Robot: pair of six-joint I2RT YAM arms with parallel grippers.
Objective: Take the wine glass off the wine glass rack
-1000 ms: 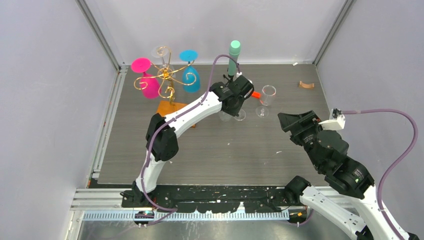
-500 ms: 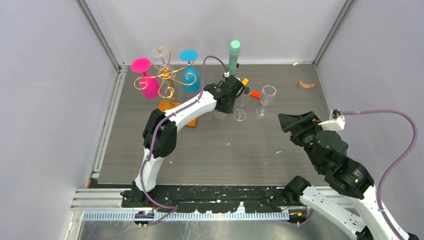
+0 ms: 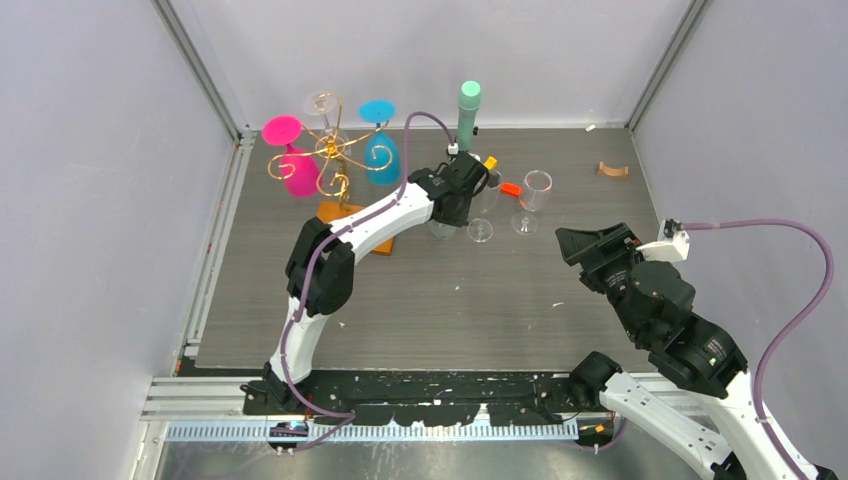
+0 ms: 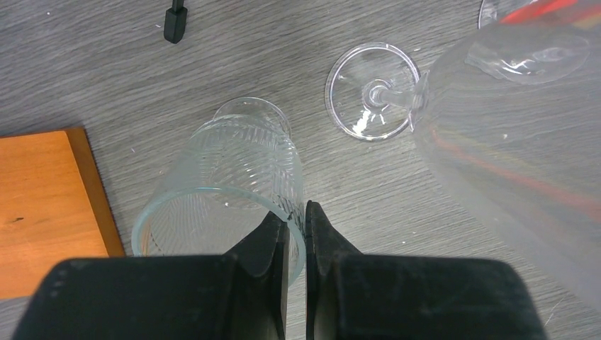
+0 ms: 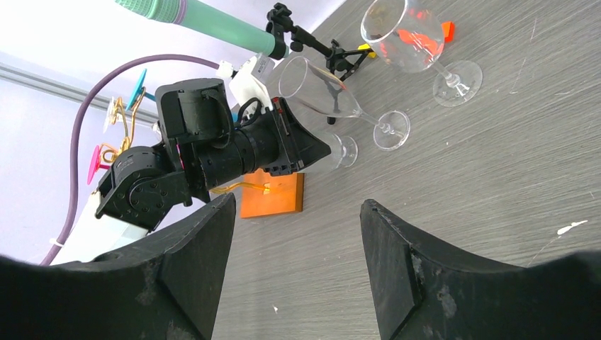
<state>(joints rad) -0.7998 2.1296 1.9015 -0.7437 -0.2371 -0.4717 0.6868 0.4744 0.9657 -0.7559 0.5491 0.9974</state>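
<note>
The upright glass has its foot (image 3: 440, 229) on the flat table, so my left gripper should release.
The wine glass rack (image 3: 331, 150) is gold scrolled wire on an orange-brown wooden base (image 3: 338, 215) at the back left. A pink glass (image 3: 296, 168), a blue glass (image 3: 380, 152) and a clear glass (image 3: 322, 103) hang on it upside down. My left gripper (image 3: 455, 198) is right of the rack. In the left wrist view the left gripper (image 4: 294, 212) is shut on the rim of a clear ribbed wine glass (image 4: 234, 163), one finger inside, one outside. The glass is upright with its foot (image 3: 440, 229) at the table. My right gripper (image 5: 298, 234) is open and empty at the right.
Two more clear wine glasses (image 3: 482, 212) (image 3: 532, 198) stand just right of the held one. A mint-green cylinder (image 3: 468, 108) on a black tripod stands behind them. A small orange piece (image 3: 511, 188) and a brown piece (image 3: 612, 170) lie at the back right.
A second ago my left wrist was further right and over the glasses. It has drawn back to the left and turned, with the ribbed glass in it. The right arm has not moved.
</note>
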